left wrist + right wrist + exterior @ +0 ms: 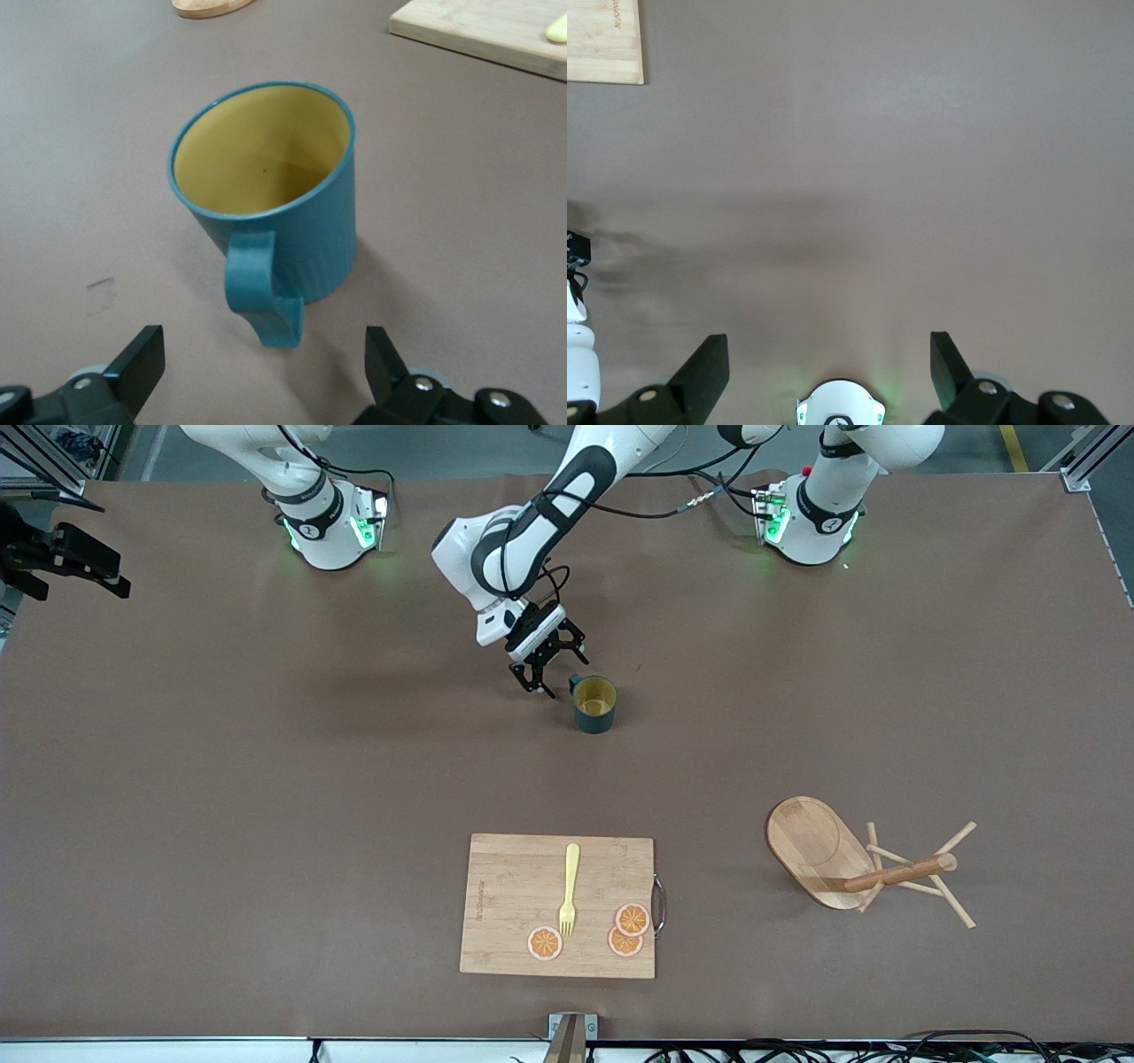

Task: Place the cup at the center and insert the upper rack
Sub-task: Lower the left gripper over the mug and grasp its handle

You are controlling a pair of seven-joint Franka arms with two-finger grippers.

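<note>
Both open fingers of my left gripper are short of the handle's loop [264, 288]. My left gripper needs to move forward toward the handle before it closes on the cup handle.
The cup [594, 702], dark teal with a yellow inside, stands upright near the middle of the table. In the left wrist view the cup [266, 177] turns its handle toward my left gripper [264, 345]. My left gripper [556, 671] hangs low beside the cup, open, its fingers spread to either side of the handle without touching it. The upper rack [819, 850] stands upright on its base toward the left arm's end, its post [899, 871] pointing up and its pegs pointing outward. My right gripper [829, 350] waits open and empty, high over its own base.
A bamboo cutting board [558, 903] lies nearer the front camera than the cup. It carries a yellow fork [569, 890] and three orange slices [632, 919]. One corner of the board [602, 40] shows in the right wrist view.
</note>
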